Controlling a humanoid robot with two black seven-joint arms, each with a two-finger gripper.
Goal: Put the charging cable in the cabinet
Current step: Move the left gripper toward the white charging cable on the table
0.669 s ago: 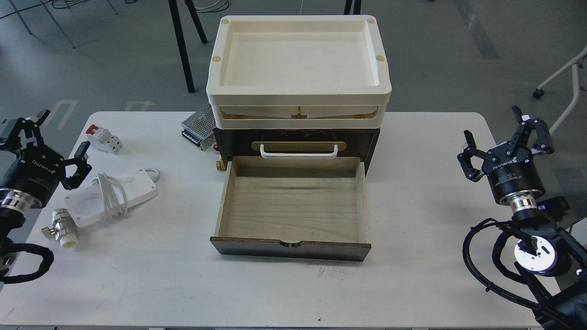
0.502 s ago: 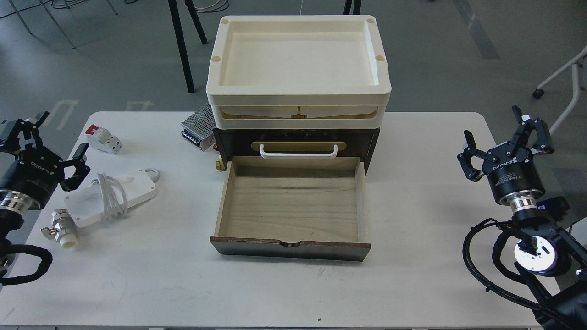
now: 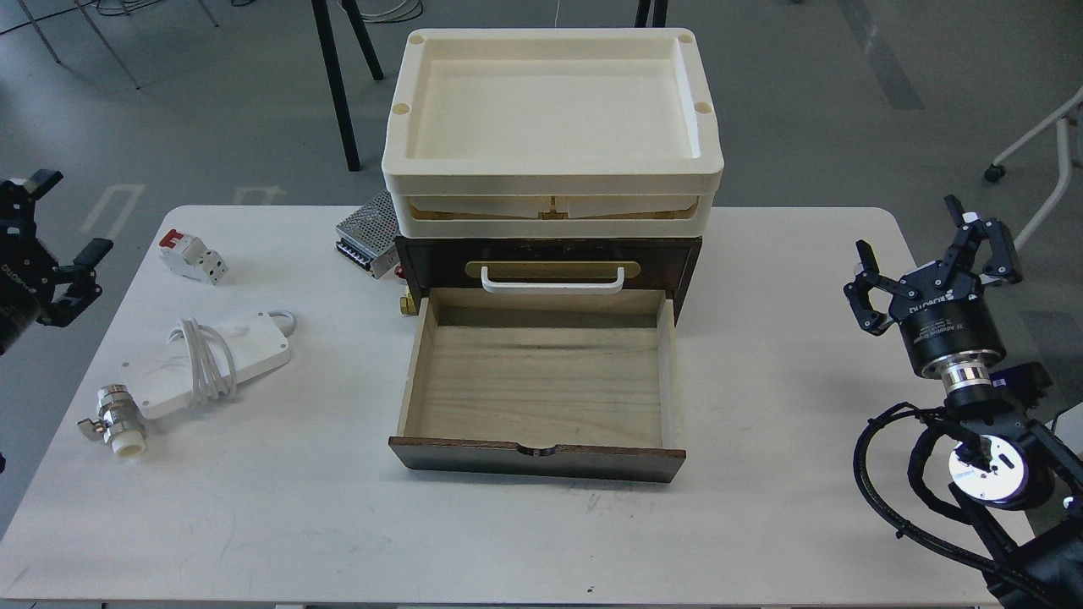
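The loops of the cord stand up from the wide block lying flat on the tabletop, so the left gripper needs to grab the cable's coiled cord (image 3: pixel 203 366) next.
The charging cable (image 3: pixel 207 364) is a flat white block with a pale cord wound around its middle. It lies on the table's left side. The cabinet (image 3: pixel 548 262) is a dark brown chest at the table's centre. Its pale wood drawer (image 3: pixel 539 381) is pulled out and empty. A brass plate with a white handle (image 3: pixel 552 280) sits above the drawer. My left gripper (image 3: pixel 59 233) is open and empty at the far left edge, left of the cable and apart from it. My right gripper (image 3: pixel 918 245) is open and empty above the table's right side.
Cream trays (image 3: pixel 550 127) are stacked on the cabinet. A white-and-red breaker (image 3: pixel 192 255) lies at the back left. A perforated metal box (image 3: pixel 368 233) stands behind the cabinet's left corner. A metal valve (image 3: pixel 114 420) lies next to the cable's near end.
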